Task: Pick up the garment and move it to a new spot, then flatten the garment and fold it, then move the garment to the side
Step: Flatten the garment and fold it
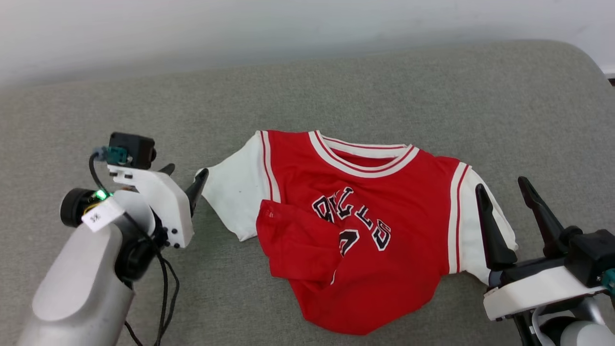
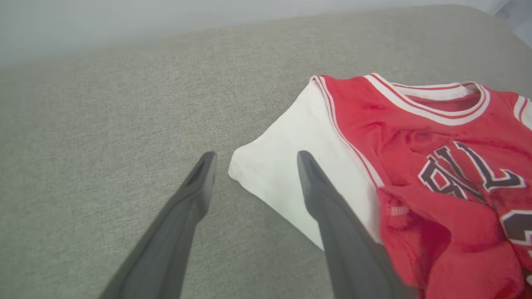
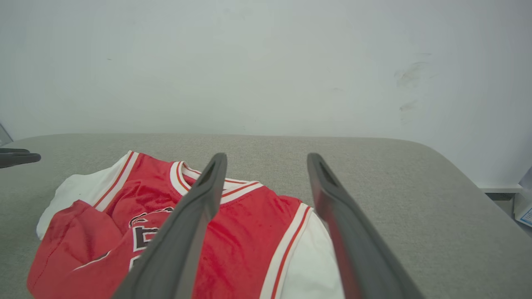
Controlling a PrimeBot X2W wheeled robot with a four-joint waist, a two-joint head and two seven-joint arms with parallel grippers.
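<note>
Next, my left gripper grabs that sleeve corner (image 1: 204, 173), since the sleeve's tip curls up at its corner while the rest of the sleeve (image 1: 239, 185) lies flat.
The garment (image 1: 384, 202) is a red jersey T-shirt with white sleeves and black lettering. It lies front up on the grey cushion, collar toward the wall, its lower left hem flipped up over the number. My left gripper (image 1: 185, 178) is open at the tip of the white left sleeve (image 2: 291, 170); in the left wrist view the sleeve's corner lies between the fingers (image 2: 199, 187). My right gripper (image 1: 502, 197) stands open over the white right sleeve (image 3: 307, 274), and the shirt (image 3: 232, 236) spreads below its fingers.
The grey upholstered surface (image 1: 307, 86) runs back to a pale wall (image 3: 266, 62), with free room behind and to the left of the shirt. Its rounded right edge drops to the floor, where a small box (image 3: 524, 209) sits. A black cable (image 1: 166, 288) hangs from my left wrist.
</note>
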